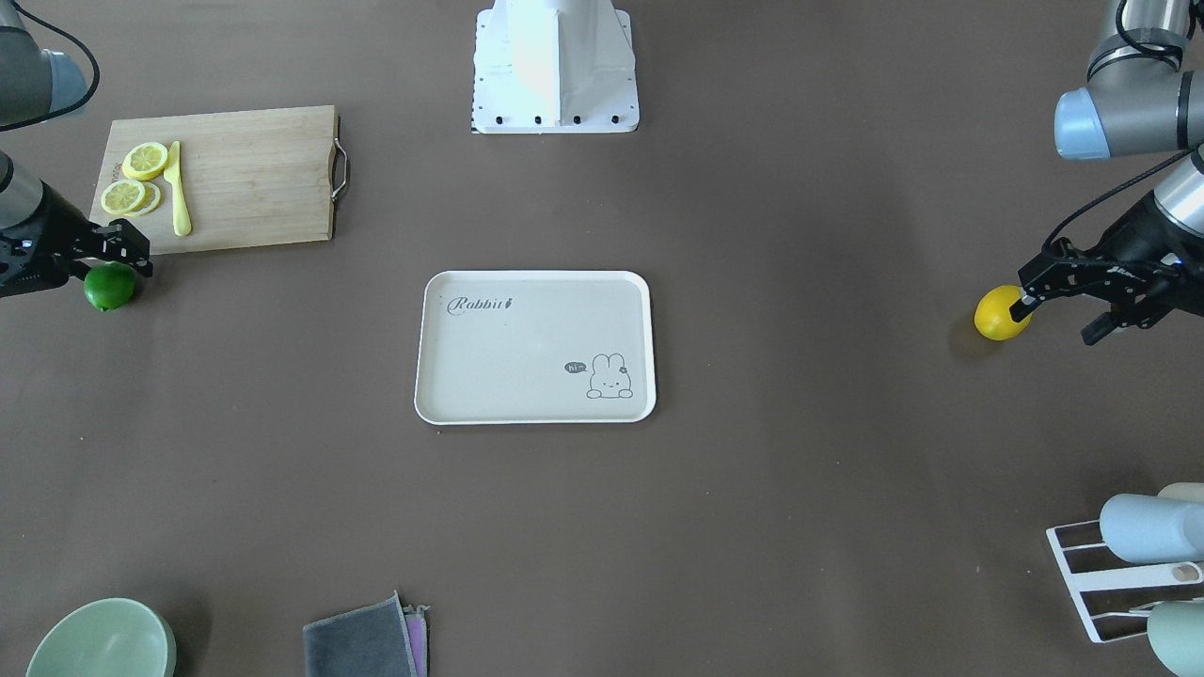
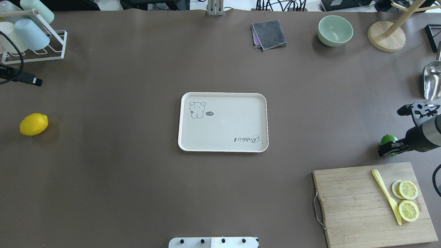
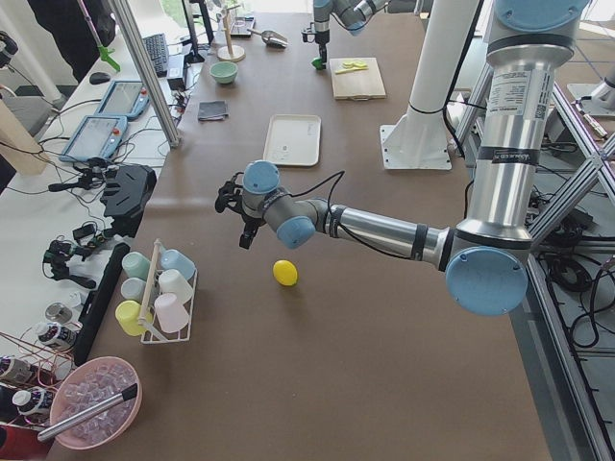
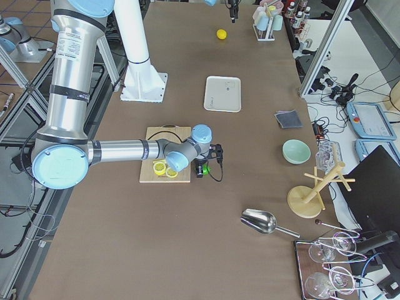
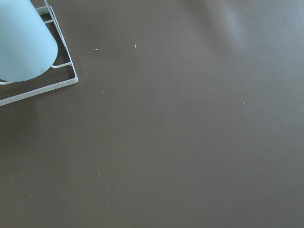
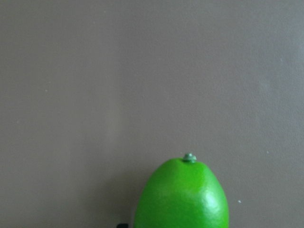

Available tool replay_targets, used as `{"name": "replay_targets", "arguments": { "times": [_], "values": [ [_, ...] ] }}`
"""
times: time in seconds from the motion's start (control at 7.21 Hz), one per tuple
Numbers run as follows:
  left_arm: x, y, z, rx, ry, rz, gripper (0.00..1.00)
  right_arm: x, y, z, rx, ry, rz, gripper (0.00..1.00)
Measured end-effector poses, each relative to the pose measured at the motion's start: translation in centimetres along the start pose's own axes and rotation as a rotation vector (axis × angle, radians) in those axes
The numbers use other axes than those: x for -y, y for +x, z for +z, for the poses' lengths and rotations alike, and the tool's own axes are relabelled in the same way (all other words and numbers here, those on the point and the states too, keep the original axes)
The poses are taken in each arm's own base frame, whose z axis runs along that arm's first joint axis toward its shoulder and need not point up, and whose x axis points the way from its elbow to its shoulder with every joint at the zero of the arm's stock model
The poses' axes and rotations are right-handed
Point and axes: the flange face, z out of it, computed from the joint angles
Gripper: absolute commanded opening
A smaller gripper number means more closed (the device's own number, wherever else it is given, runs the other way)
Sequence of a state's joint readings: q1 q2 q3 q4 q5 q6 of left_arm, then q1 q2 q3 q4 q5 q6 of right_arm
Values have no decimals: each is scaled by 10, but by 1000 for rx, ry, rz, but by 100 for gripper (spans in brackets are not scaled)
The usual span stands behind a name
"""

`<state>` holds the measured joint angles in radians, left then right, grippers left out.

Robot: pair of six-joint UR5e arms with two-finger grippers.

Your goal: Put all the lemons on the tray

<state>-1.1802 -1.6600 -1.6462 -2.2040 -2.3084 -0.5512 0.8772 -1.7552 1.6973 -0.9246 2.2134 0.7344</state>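
Observation:
Next, my right gripper grabs the green lemon across its rounded sides, since the lemon narrows to a stem tip (image 6: 189, 157) at its end.
The beige tray (image 1: 534, 282) with the bunny drawing lies mid-table, nothing on it; it also shows in the overhead view (image 2: 223, 96). The yellow lemon (image 1: 999, 314) lies on the table far to the robot's left (image 2: 33, 124). My left gripper (image 1: 1061, 318) hovers open beside it, apart from it; its wrist view shows only table and rack. The green lemon (image 1: 108, 290) lies by the cutting board's corner (image 2: 388, 139) and shows in the right wrist view (image 6: 183, 197). My right gripper (image 1: 102, 268) is open above the green lemon, jaws to either side.
A wooden cutting board (image 2: 361, 203) carries lemon slices (image 2: 408, 199) and a yellow knife (image 2: 386, 194). A cup rack (image 2: 32, 44) stands at the far left, with a grey cloth (image 2: 270, 34), green bowl (image 2: 335, 31), wooden stand (image 2: 386, 36) and metal scoop (image 2: 432, 81) along the far and right edges.

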Motion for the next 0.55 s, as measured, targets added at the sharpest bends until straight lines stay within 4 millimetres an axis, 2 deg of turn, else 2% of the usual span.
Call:
{"name": "replay_targets", "arguments": {
  "times": [0.14, 0.28, 0.55],
  "values": [
    [0, -1, 1, 1, -2, -1, 98, 3, -6, -9, 15, 12, -3, 0],
    [0, -1, 1, 1, -2, -1, 98, 9, -11, -26, 40, 34, 1, 0],
    [-2, 3, 8, -2, -10, 11, 98, 25, -25, -70, 116, 89, -1, 0]
  ]
}}
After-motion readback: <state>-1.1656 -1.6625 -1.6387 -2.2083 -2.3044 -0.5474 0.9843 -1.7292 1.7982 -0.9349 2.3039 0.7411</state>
